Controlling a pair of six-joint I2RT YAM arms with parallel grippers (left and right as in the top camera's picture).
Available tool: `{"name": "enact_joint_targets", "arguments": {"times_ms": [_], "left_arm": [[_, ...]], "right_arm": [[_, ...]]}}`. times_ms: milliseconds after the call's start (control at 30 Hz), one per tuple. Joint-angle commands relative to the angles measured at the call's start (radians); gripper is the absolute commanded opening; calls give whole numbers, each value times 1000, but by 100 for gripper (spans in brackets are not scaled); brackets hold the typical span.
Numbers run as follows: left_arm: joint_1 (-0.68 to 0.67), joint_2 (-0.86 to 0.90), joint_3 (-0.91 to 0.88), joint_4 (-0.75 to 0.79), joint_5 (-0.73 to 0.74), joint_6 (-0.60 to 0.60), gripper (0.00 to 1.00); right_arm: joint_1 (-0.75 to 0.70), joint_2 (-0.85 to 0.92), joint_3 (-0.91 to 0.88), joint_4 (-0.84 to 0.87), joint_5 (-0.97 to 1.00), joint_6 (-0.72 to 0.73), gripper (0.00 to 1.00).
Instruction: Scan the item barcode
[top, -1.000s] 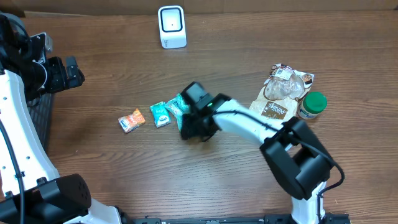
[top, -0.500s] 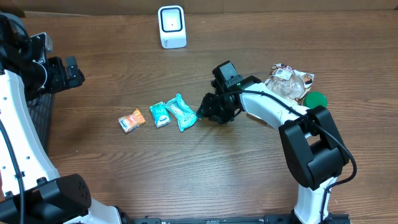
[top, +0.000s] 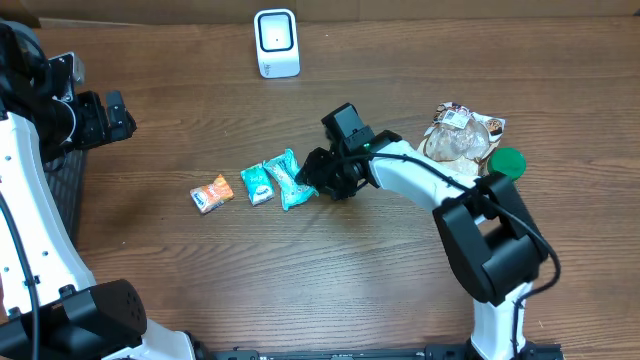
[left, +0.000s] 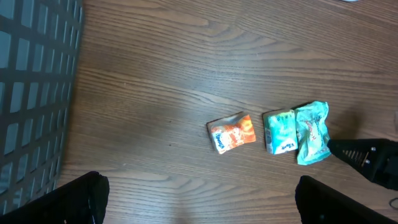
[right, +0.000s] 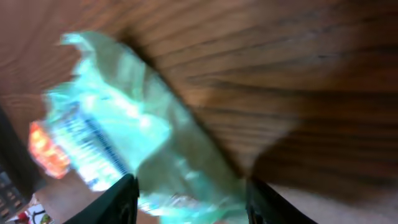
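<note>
My right gripper grabs the larger crinkled teal packet by its end (top: 302, 191) (right: 198, 190) away from the small teal one next, which leaves the rest exposed for scanning.
Three small packets lie in a row mid-table: an orange one (top: 211, 193), a small teal one (top: 257, 184) and a larger crinkled teal packet (top: 286, 180). The white barcode scanner (top: 276, 43) stands at the back edge. My right gripper (top: 316, 178) is low at the right end of the larger teal packet. In the right wrist view that packet (right: 124, 130) is blurred and fills the gap between my parted fingers, right gripper (right: 189, 199) open. My left gripper (top: 110, 115) hangs wide open at far left, holding nothing. The left wrist view shows the same packets (left: 313, 132).
A brown snack bag (top: 455, 145) and a green-lidded jar (top: 505, 162) lie at the right, behind my right arm. A black mesh basket (top: 65, 190) stands at the left edge, its wall (left: 31, 93) filling the left of the left wrist view.
My right gripper pulled away to the right from the packets, then came back left to the larger teal packet, its jaws widening. The left arm has not moved.
</note>
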Motion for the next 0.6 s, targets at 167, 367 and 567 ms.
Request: {"name": "enact_joint_targets", "arguments": {"times_ms": [167,367,567], "left_arm": [[2,1,2,2,2,20,100],[2,1,2,2,2,19,100],[2,1,2,2,2,19,99]], "right_arm": [[31,146,8,5,53,-13,52],[33,148,15,5,31,-76,43],[27,148,110,-21,-2,-240,52]]}}
